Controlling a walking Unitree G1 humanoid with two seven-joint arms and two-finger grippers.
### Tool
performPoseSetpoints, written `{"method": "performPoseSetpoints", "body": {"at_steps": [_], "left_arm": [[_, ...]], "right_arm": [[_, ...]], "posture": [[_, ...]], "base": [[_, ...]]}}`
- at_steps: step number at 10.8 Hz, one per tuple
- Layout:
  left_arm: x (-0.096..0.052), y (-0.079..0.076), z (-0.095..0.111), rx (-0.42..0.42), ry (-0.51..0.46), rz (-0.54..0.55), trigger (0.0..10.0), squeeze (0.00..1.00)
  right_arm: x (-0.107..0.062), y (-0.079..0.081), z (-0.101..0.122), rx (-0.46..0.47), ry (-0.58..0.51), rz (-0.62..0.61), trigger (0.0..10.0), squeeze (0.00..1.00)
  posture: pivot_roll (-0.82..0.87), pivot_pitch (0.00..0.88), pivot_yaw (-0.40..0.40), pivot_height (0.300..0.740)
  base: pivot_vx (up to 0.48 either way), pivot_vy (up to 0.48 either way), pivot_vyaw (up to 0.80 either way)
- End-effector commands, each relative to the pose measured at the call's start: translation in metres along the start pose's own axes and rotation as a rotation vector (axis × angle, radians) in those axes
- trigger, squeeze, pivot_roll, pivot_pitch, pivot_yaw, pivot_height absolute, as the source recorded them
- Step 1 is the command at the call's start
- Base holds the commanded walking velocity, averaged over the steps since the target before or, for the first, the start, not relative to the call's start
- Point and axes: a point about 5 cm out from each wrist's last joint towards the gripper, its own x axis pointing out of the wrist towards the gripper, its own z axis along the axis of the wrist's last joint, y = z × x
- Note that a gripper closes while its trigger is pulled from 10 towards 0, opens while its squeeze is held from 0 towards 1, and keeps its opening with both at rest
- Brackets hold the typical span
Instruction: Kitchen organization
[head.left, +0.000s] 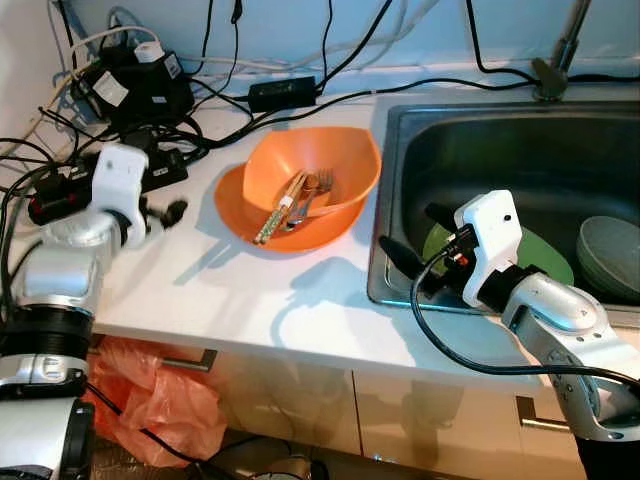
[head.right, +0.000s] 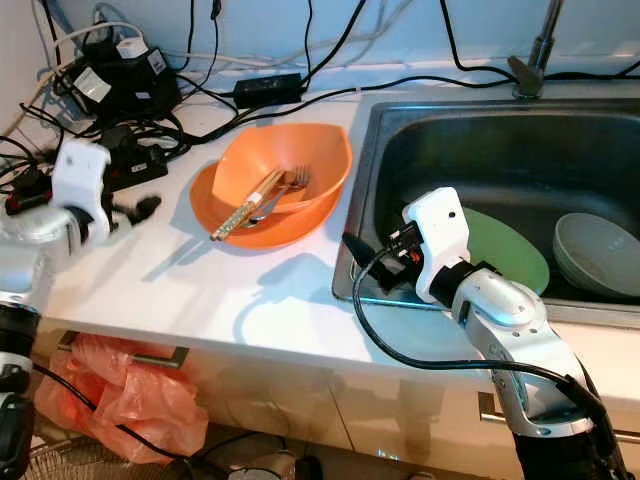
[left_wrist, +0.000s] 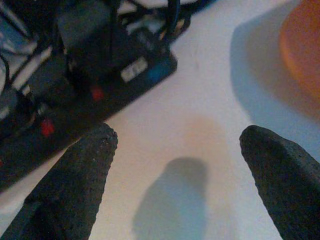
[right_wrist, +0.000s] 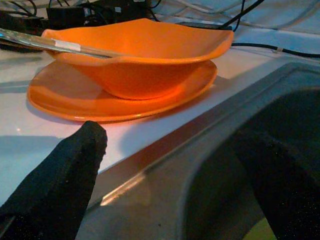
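Observation:
My left gripper grabs the chopsticks next by their patterned ends, which jut past the bowl's rim, since the fork (head.left: 318, 188) lies against the chopsticks inside the bowl.
An orange bowl (head.left: 335, 160) sits on an orange plate (head.left: 237, 212) on the white counter, with chopsticks (head.left: 282, 207) and a fork (head.left: 318, 188) inside it. My right gripper (head.left: 408, 228) is open, low at the sink's left rim (head.left: 378, 262), pointing toward the orange plate (right_wrist: 75, 102); one finger (right_wrist: 65, 170) is over the counter edge, the other over the basin. My left gripper (head.left: 165, 213) is open above the bare counter, left of the plate and beside a black power strip (left_wrist: 100, 85). Nothing lies between either pair of fingers.
The steel sink (head.left: 520, 150) holds a green plate (head.left: 548, 258) and a grey-green bowl (head.left: 610, 255). Black cables, adapters and power strips (head.left: 130, 85) crowd the counter's back left. A tap base (head.left: 550, 75) stands behind the sink. An orange plastic bag (head.left: 150, 400) hangs below the counter.

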Motion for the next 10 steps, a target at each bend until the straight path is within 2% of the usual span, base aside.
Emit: {"method": "performPoseSetpoints", "body": {"at_steps": [1, 5, 10], "left_arm": [[0.003, 0.001, 0.002, 0.009, -0.007, 0.012, 10.0, 0.00], [0.023, -0.022, 0.001, 0.012, -0.022, -0.019, 10.0, 0.00], [0.032, -0.050, 0.008, 0.034, -0.050, -0.116, 10.0, 0.00]], "right_arm": [[0.003, 0.002, 0.001, 0.002, -0.008, 0.006, 10.0, 0.00], [0.003, 0.002, 0.002, 0.004, -0.016, -0.005, 10.0, 0.00], [0.003, 0.001, 0.003, 0.004, -0.016, -0.012, 10.0, 0.00]], "posture": [[0.11, 0.071, 0.166, 0.740], [0.09, 0.073, 0.177, 0.740], [0.09, 0.078, 0.177, 0.740]], "base": [[0.000, 0.000, 0.00], [0.000, 0.000, 0.00], [0.000, 0.000, 0.00]]}}
